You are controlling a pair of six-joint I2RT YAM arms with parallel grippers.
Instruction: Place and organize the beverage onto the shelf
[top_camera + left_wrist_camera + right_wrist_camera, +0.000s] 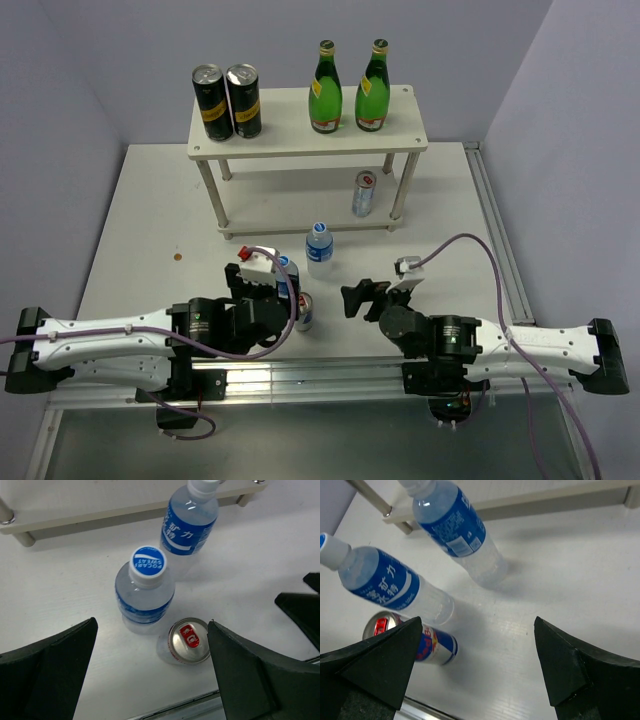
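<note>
The left gripper grabs the nearer water bottle by its upper body below the cap (289,273) next, leaving its base free to stand on the shelf (300,135).
The white shelf (300,135) holds two green bottles (324,90) (372,88) on its top board, and one silver can (363,193) on its lower board. On the table in front stand two water bottles (319,243) (288,278) and a second silver can (304,312). My left gripper (290,305) is open above the nearer bottle (147,587) and the can (188,640); the can sits just inside its right finger (250,670). My right gripper (353,297) is open and empty to the right of that can (432,645), over bare table.
Two taller black cans (228,100) with gold bands stand on the top board's left end. The shelf's lower board (75,520) and a leg (370,497) lie just beyond the bottles. A metal rail (320,370) runs along the near table edge.
</note>
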